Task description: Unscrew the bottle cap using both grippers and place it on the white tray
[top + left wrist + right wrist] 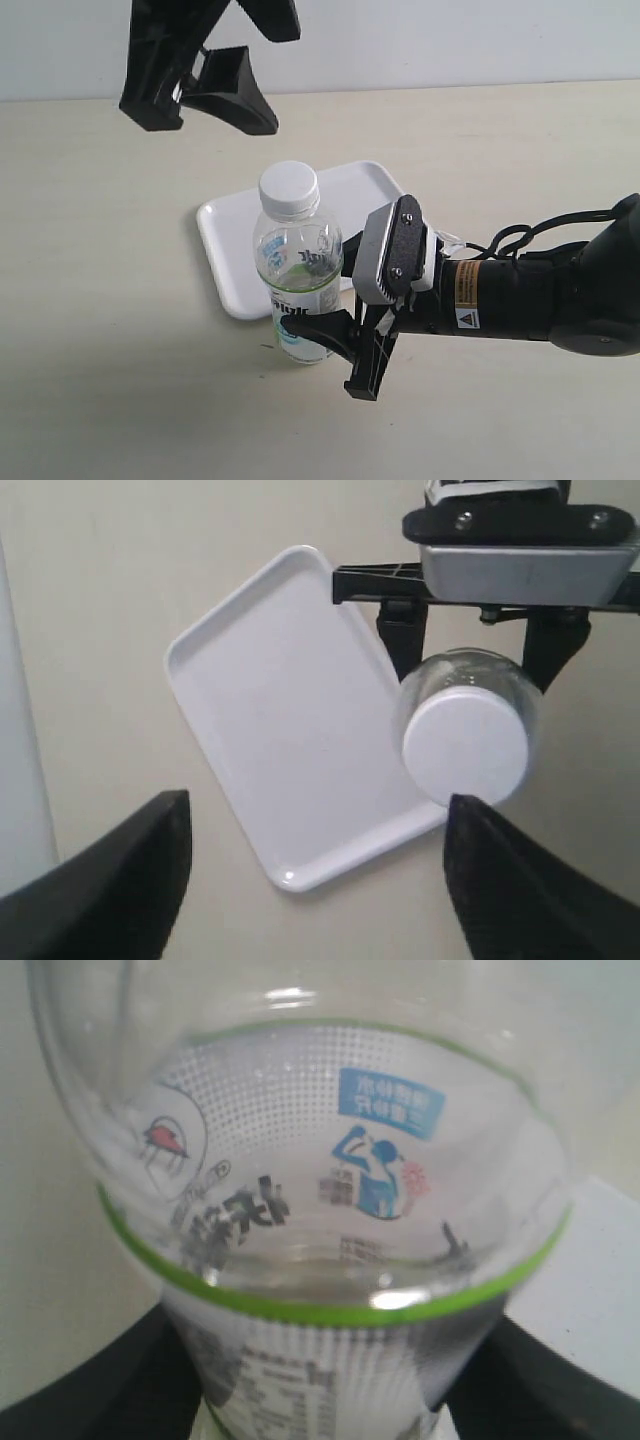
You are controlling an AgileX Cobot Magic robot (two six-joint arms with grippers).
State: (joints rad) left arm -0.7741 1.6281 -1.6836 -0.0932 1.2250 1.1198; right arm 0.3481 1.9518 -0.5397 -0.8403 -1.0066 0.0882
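I will next grab the cap on the bottle's neck with my left gripper, to unscrew the bottle (pixel 298 275) and set its white cap on the white tray (pixel 230 240).
The clear bottle (pixel 298 275) with its green and white label stands upright on the table at the white tray's (pixel 230 240) front edge. Its white cap (pixel 289 187) sits on the neck. My right gripper (pixel 322 300) is shut on the bottle's labelled lower body, one finger on each side; the bottle (pixel 320 1210) fills the right wrist view. My left gripper (pixel 215 105) hangs open high above and behind the bottle, holding nothing. From the left wrist view I look down on the cap (pixel 465 745), the tray (pixel 290 710) and my open left gripper (pixel 315 865).
Pale bare tabletop (pixel 100 330) lies around the tray and bottle. The right arm's body with its orange sticker (pixel 467 290) stretches in from the right at low height. A white wall (pixel 450 40) bounds the far side.
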